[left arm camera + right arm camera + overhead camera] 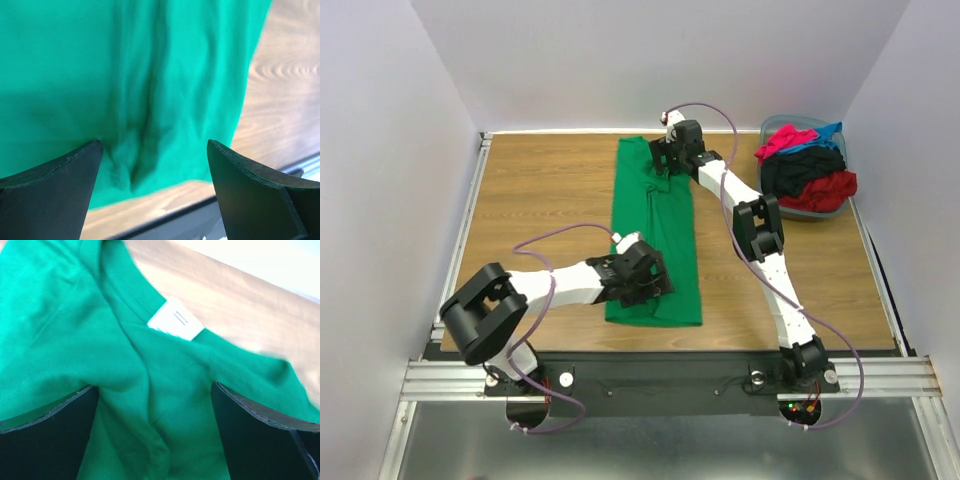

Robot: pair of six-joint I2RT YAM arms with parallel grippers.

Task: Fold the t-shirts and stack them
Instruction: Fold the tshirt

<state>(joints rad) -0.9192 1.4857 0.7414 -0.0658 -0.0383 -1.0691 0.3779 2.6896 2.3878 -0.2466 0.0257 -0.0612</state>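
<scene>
I next need to grab the green t-shirt (655,240) with my left gripper by its near hem, at the corner on my left gripper's side, to fold the t-shirt toward its collar.
A bright green t-shirt (655,240) lies on the wooden table (540,190) as a long narrow strip running from far to near. My left gripper (645,285) is open over its near hem; in the left wrist view (153,150) the fingers stand wide apart with wrinkled green cloth (100,75) between them. My right gripper (665,165) is open at the far collar end; in the right wrist view (153,390) bunched cloth (60,330) sits between the fingers, with the white neck label (175,320) just beyond.
A grey-blue bin (810,212) at the far right holds pink-red (782,140), blue (825,135), black (805,168) and red (830,188) shirts. The table's near edge and black rail (165,220) lie just past the hem.
</scene>
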